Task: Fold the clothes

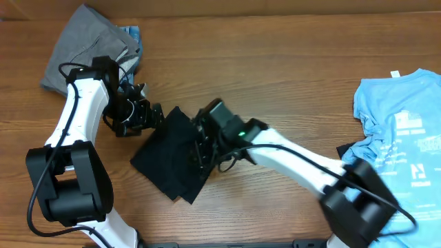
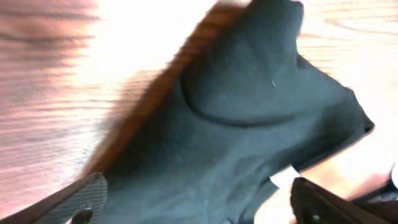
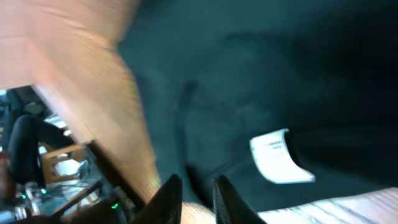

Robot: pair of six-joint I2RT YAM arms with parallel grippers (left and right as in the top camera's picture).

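I need to pick up the black garment (image 1: pixel 169 155) next with my left gripper, by the corner nearest the grey garment, to stack it there.
A black garment (image 1: pixel 169 155) lies partly folded in the middle of the wooden table. My left gripper (image 1: pixel 153 117) is at its upper left corner; in the left wrist view its fingers (image 2: pixel 199 202) stand wide open with the black garment (image 2: pixel 249 124) spread between and under them. My right gripper (image 1: pixel 200 143) is over the garment's right part; in the right wrist view its fingers (image 3: pixel 196 196) are nearly together with nothing held between them. A white label (image 3: pixel 280 155) shows on the garment. The wrist views are blurred.
A light blue printed T-shirt (image 1: pixel 406 131) lies crumpled at the right edge. A grey garment (image 1: pixel 86 45) with some blue cloth (image 1: pixel 132 34) beside it lies at the back left. Bare wood table (image 1: pixel 289 69) runs between them.
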